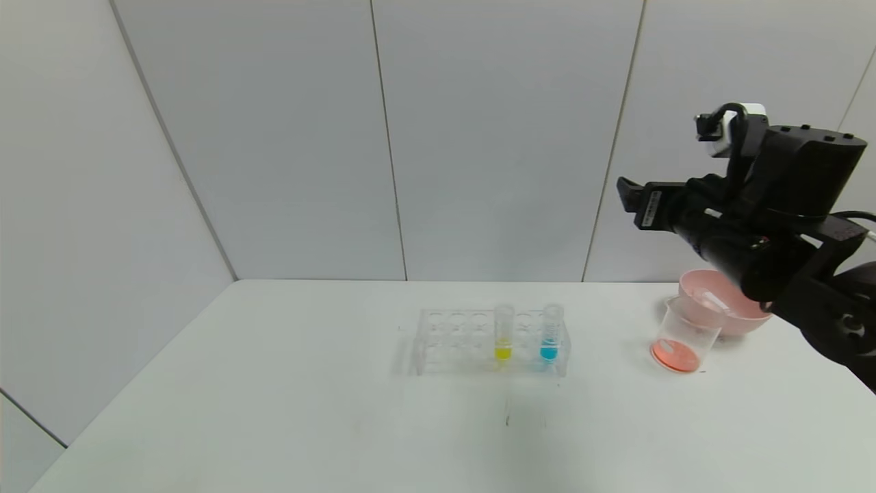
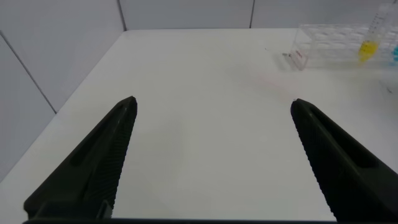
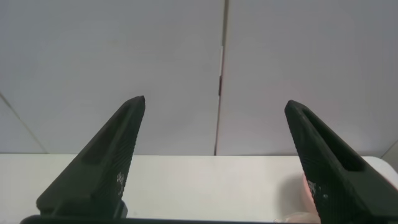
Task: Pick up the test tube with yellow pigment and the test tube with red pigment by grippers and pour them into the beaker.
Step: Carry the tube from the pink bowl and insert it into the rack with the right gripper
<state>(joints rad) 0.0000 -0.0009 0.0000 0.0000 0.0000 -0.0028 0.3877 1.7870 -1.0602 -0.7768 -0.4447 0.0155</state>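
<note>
Next, my right gripper grabs the test tube's upper part below the test tube's rim (image 1: 503, 323), since the clear rack surrounds the yellow test tube's lower half.
The test tube with yellow pigment (image 1: 503, 333) stands upright in a clear rack (image 1: 452, 342) at mid table. It also shows far off in the left wrist view (image 2: 371, 37). The beaker (image 1: 684, 335) stands right of the rack with red-orange liquid at its bottom. No tube with red pigment in it shows. My right gripper (image 1: 633, 198) is open and empty, raised high above the beaker's area, and its wrist view (image 3: 214, 102) faces the back wall. My left gripper (image 2: 213, 102) is open and empty over bare table left of the rack, out of the head view.
A tube with blue liquid (image 1: 549, 333) stands in the rack right of the yellow one. A pink bowl (image 1: 739, 318) sits just behind the beaker, with a pale tube-like thing (image 1: 712, 299) lying in it. Grey wall panels close the back and left.
</note>
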